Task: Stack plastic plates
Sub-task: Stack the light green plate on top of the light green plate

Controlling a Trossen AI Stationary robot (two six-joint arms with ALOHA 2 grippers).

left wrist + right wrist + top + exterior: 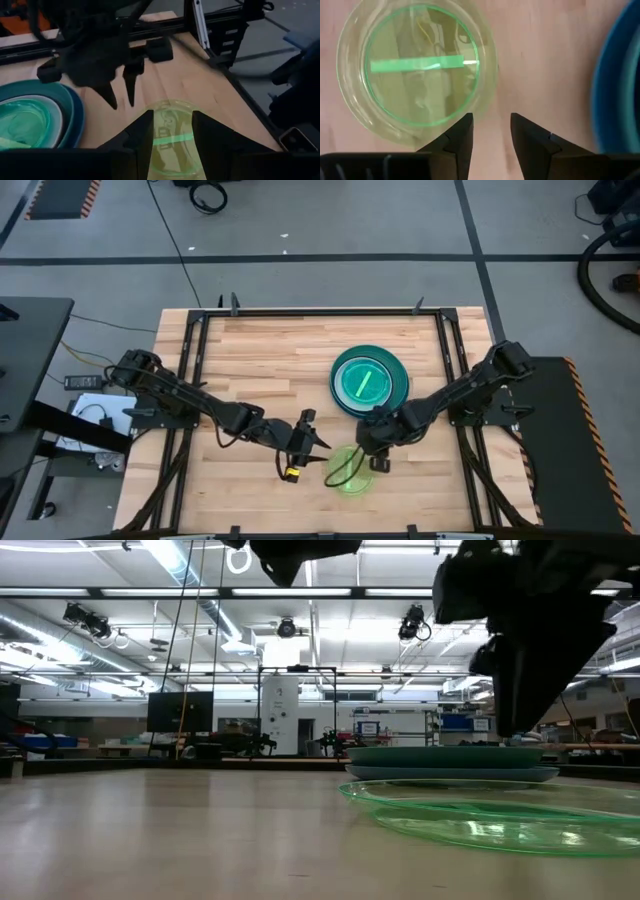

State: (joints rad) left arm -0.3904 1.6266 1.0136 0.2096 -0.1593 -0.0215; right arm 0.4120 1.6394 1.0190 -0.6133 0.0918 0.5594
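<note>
My right gripper grabs the neon-green plate's rim (371,480) next, to add the plate to the stack.
A small translucent neon-green plate (350,473) lies flat on the wooden table near its near edge; it also shows in the right wrist view (417,67) and in the low view (500,815). Behind it stands a stack of plates (370,380), a blue one lowest (77,117), a teal one above it, then a smaller whitish one, and a translucent green one on top. My left gripper (322,444) is open, just left of the green plate, with its fingers pointing at the plate (172,135). My right gripper (378,462) is open and points down beside the plate's right rim (490,127).
A black metal frame (300,312) runs around the tabletop. Bare wood lies on the table's left half and far side. The two grippers stand close together over the near middle, and the right gripper's fingers (120,92) show in the left wrist view.
</note>
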